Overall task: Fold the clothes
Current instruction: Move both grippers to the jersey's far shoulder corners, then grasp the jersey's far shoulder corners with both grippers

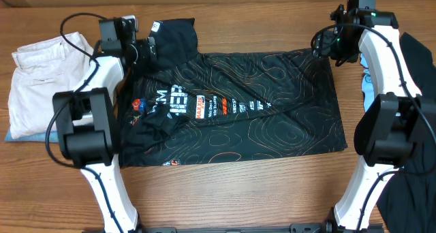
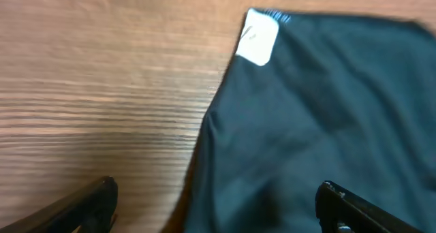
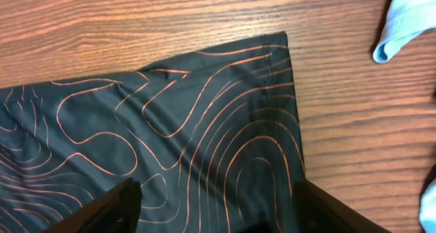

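I will next grab the jersey's far corner beside the light blue shirt with my right gripper, to fold the jersey's far edge toward the front.
The black jersey with orange and white contour lines and sponsor logos lies spread on the wooden table, partly folded, one plain black part with a white tag lying at its far left. My left gripper is open above that far left part; in the left wrist view its fingers straddle the edge of the black cloth near the white tag. My right gripper is open above the jersey's far right corner; its fingers hover over the corner.
Folded beige trousers lie at the far left on something light blue. A light blue shirt and a dark garment lie at the right edge. Bare wood runs along the front.
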